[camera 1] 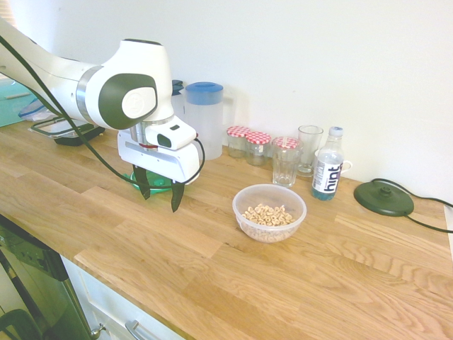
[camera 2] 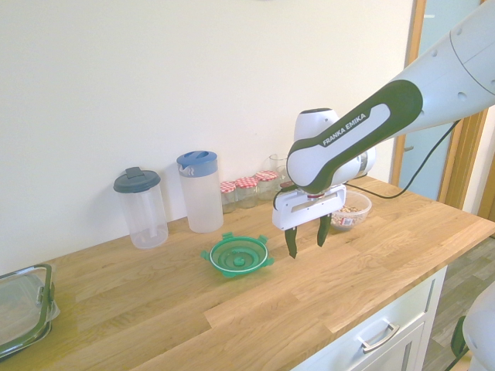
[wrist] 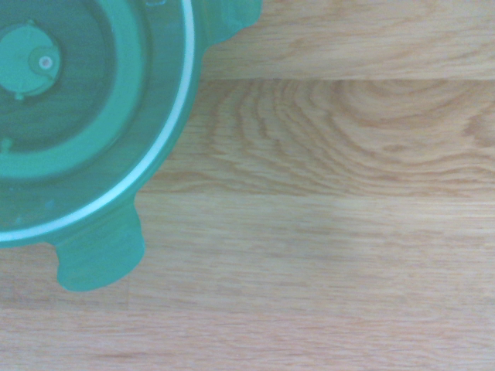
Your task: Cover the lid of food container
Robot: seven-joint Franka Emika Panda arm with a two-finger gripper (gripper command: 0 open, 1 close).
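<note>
The round green lid is wider than my open fingers, so to cover the food container my gripper will next grab the lid by its thin outer rim [wrist: 172, 127].
The green round lid [camera 2: 238, 255] lies flat on the wooden counter, its white ring and clip tabs visible. It fills one corner of the wrist view [wrist: 77, 116], and in the first exterior view the lid [camera 1: 157, 183] is partly hidden behind the fingers. My gripper [camera 2: 307, 247] hangs open and empty just above the wood, beside the lid on the side facing the food container. The gripper [camera 1: 161, 198] touches nothing. The food container [camera 1: 269, 212], a clear round bowl of cereal rings, stands uncovered further along; the arm partly hides the bowl [camera 2: 354, 210].
Along the wall stand a blue-lidded jug [camera 1: 204, 117], a grey-lidded jug [camera 2: 139, 205], red-checked jars [camera 1: 248, 142], two glasses [camera 1: 285, 161], a water bottle [camera 1: 328, 164] and a black round base [camera 1: 383, 197]. A rectangular black-rimmed container [camera 2: 23, 305] sits at the counter's far end.
</note>
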